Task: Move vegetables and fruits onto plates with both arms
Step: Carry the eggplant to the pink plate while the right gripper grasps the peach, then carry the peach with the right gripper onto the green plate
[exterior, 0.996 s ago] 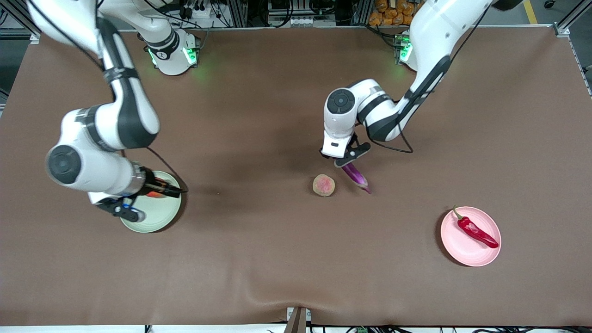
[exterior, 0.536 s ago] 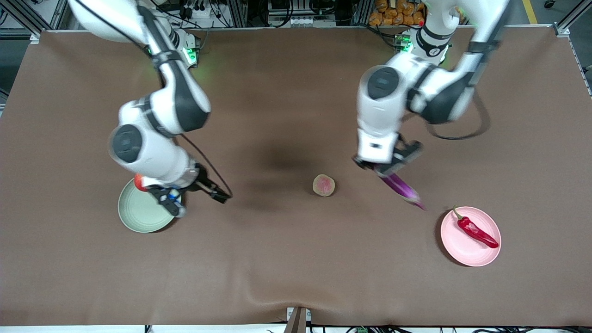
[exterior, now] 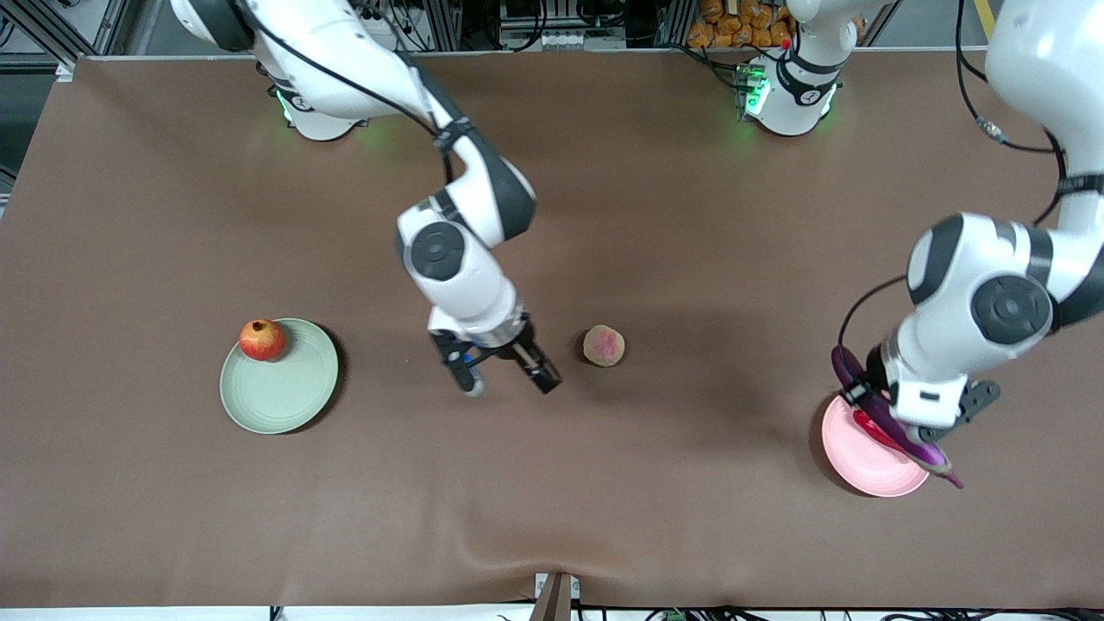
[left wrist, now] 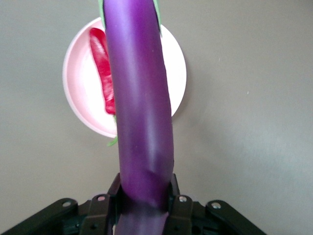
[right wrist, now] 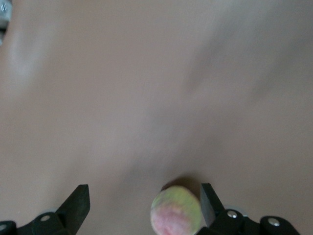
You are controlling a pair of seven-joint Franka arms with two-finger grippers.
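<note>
The purple eggplant hangs above the pink plate and red chili pepper and would drop now, so my left gripper lowers it before opening.
My left gripper [exterior: 906, 429] is shut on the long purple eggplant [exterior: 921, 450] and holds it in the air over the pale pink plate [exterior: 854, 466]. In the left wrist view the eggplant [left wrist: 142, 107] sits between the jaws of the left gripper [left wrist: 145, 193], above the pink plate [left wrist: 78, 83] and the red chili pepper [left wrist: 101, 63] lying on it. My right gripper [exterior: 507, 375] hangs open over the table beside the peach-like fruit [exterior: 604, 345]. The right wrist view shows that fruit [right wrist: 176, 213] close to one finger [right wrist: 208, 198], untouched. The pomegranate-like fruit [exterior: 262, 339] rests on the pale green plate [exterior: 285, 397].
A brown cloth [exterior: 552, 500] covers the table and is rumpled near the front camera's edge. Both arm bases [exterior: 789, 90] glow green along the robots' edge of the table.
The left arm carried the eggplant from mid-table to over the pink plate. The right arm left the pomegranate-like fruit on the green plate and swung over beside the peach-like fruit.
</note>
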